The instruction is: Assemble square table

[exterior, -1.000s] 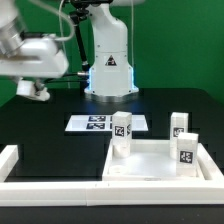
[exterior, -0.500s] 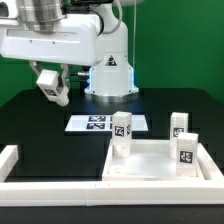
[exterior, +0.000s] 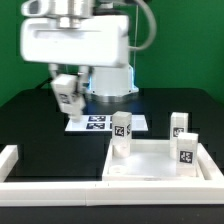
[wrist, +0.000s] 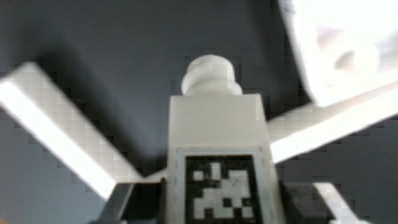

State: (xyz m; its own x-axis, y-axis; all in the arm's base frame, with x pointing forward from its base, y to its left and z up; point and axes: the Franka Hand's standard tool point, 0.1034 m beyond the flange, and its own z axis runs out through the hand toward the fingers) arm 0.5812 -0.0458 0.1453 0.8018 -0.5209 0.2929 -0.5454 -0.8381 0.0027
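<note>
My gripper should keep holding the leg block from here, lowering it about 7 cm and moving it about 6 cm across to the empty corner of the white slab (exterior: 160, 166) before letting go, since the block hangs high above the table and would fall if I opened now.
My gripper (exterior: 68, 99) hangs in the air above the table's back left and is shut on a white tagged leg block (exterior: 67, 92). In the wrist view the leg block (wrist: 219, 140) stands between the dark fingers (wrist: 143, 203), tag facing the camera and round peg pointing away; the gripper (wrist: 224, 208) grips its lower part. The white square slab (exterior: 160, 166) lies recessed face up at the exterior view's front right. Three leg blocks stand upright in its corners (exterior: 121, 130), (exterior: 180, 125), (exterior: 188, 150). The gripper is well left of and above the slab.
The marker board (exterior: 98, 122) lies flat behind the slab, below the gripper. The low white border wall (exterior: 12, 160) runs along the left and front of the black table. The robot base (exterior: 110, 80) stands at the back centre.
The arm has swung toward the exterior view's right and risen a little, carrying the leg block from the far left to above the marker board's left end.
</note>
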